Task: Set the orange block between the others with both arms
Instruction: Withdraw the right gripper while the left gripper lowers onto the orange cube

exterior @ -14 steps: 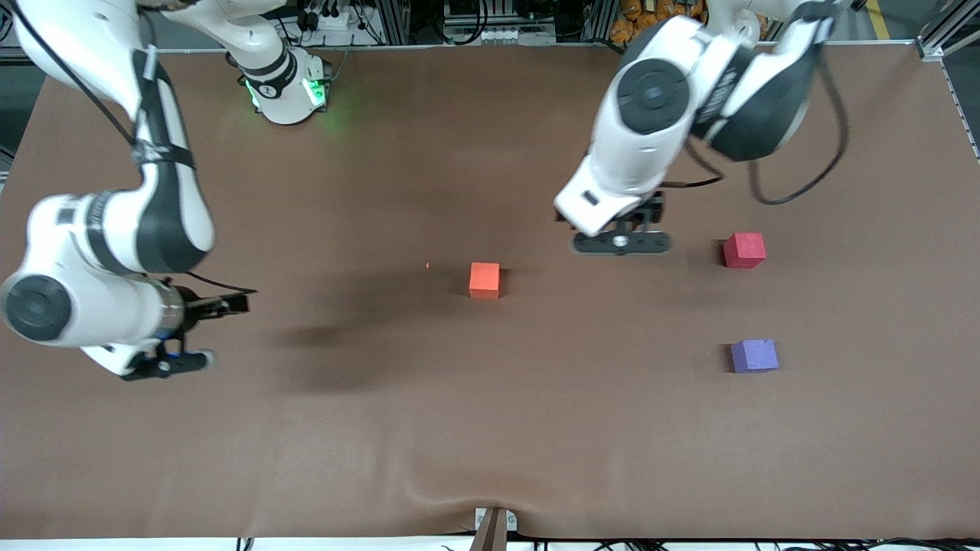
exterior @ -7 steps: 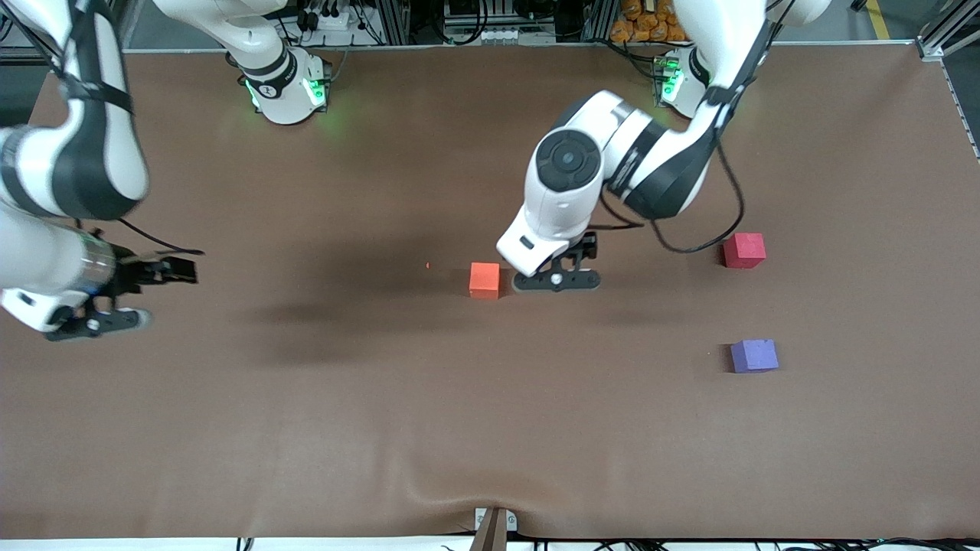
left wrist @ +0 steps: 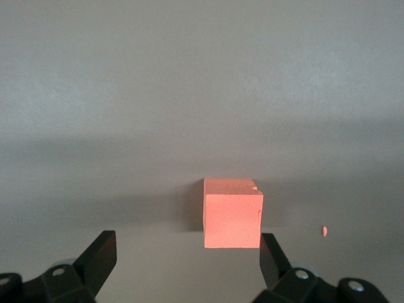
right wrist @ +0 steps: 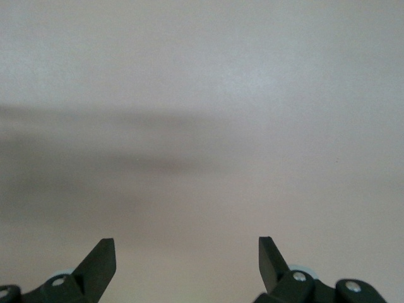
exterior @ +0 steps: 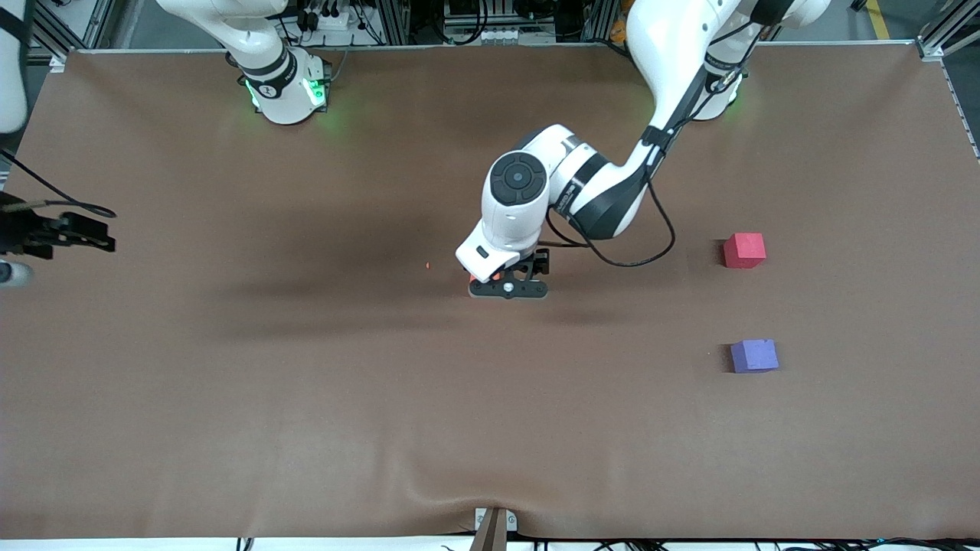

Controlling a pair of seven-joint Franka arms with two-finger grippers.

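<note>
I next need to grab the orange block's opposite sides with my left gripper to place it between the red-pink cube and the purple cube (exterior: 754, 356).
The orange block (left wrist: 232, 213) sits mid-table, and in the front view only a sliver of it (exterior: 480, 275) shows under the left arm's hand. My left gripper (exterior: 507, 290) hangs low over it and is open. In the left wrist view the left gripper (left wrist: 187, 260) has the block just ahead of its fingertips, off-centre and close to one finger (left wrist: 273, 255). The red-pink cube (exterior: 744, 250) and the purple cube (exterior: 754, 356) lie toward the left arm's end, with the purple one nearer the camera. My right gripper (right wrist: 187, 260) is open over bare table.
The right arm's hand (exterior: 53, 233) is at the table edge at its own end, partly cut off by the view. A tiny red speck (exterior: 427, 265) lies beside the orange block. The brown cloth has a wrinkle near the front edge (exterior: 490, 490).
The left arm has swept from near the red-pink cube across to the orange block and lowered over it. The right arm has pulled back toward its end's table edge. Both grippers stayed open.
</note>
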